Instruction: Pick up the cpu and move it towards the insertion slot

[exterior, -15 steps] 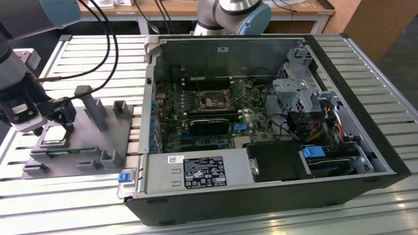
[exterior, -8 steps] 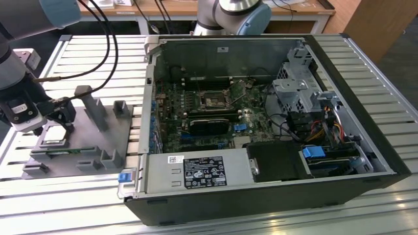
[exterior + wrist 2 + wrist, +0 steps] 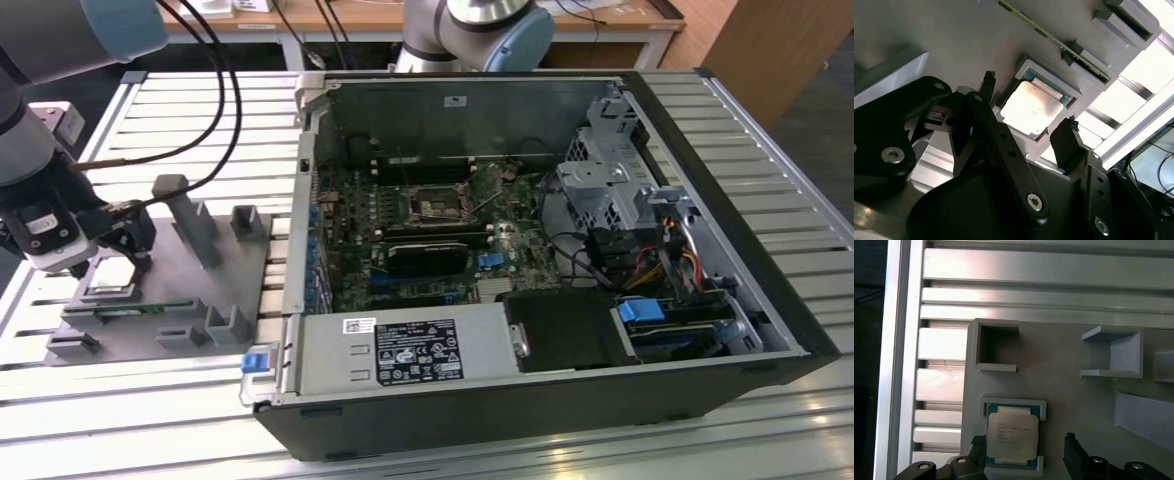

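I should next grab the cpu by its exposed side edges, midway between its corners, to move it, since the sides of the pocket wrap around its ends and corners.
The cpu (image 3: 115,279), a flat square chip with a pale silver lid, lies in a shallow pocket of the grey fixture plate (image 3: 200,290) at the exterior view's left. Both wrist views show it in that pocket, the cpu (image 3: 1031,107) (image 3: 1011,435) with a teal rim around the lid. My gripper (image 3: 112,256) (image 3: 1029,102) (image 3: 1024,439) hovers just over it, open, one black finger (image 3: 988,82) on each side of the chip and not closed on it. The insertion slot (image 3: 438,208), a square socket with a silvery frame, sits on the motherboard inside the open computer case.
Upright grey fixture blocks (image 3: 187,225) stand on the plate close to my gripper. The open black computer case (image 3: 747,200) lies on the slatted aluminium table (image 3: 160,420), with a drive cage, cables and a power supply (image 3: 400,352) around the board. Black cables (image 3: 220,90) hang from the arm.
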Available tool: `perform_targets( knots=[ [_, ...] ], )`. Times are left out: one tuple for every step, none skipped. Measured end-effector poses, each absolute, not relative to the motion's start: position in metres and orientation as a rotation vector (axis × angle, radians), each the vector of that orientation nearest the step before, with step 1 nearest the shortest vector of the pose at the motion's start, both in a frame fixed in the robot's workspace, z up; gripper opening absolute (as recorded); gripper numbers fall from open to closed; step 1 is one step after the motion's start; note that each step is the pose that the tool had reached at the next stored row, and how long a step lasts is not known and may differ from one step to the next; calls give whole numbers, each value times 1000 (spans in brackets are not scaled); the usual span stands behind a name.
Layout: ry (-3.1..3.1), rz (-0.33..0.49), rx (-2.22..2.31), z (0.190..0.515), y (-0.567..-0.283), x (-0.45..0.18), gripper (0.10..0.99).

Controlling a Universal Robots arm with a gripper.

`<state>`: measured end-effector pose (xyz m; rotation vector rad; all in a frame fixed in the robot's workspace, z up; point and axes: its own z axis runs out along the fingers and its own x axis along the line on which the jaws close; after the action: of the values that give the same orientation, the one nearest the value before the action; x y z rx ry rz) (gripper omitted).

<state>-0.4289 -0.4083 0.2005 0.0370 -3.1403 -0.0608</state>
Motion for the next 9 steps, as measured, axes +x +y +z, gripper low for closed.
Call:
perform_targets(
  knots=[
    [-3140,-61,37,200,-408,-429,722],
    [-3140,-61,37,199,-408,-430,722],
    [-3140,-61,37,199,-408,-430,722],
    [-3140,-61,37,198,-408,-431,722],
    [-3140,-61,37,197,-407,-431,722],
    [-3140,-61,37,197,-407,-431,722],
    [-3140,-61,37,196,-407,-431,722],
    [-3140,-61,37,196,-407,-431,722],
    [-3140,-61,37,195,-407,-431,722]
  ],
)
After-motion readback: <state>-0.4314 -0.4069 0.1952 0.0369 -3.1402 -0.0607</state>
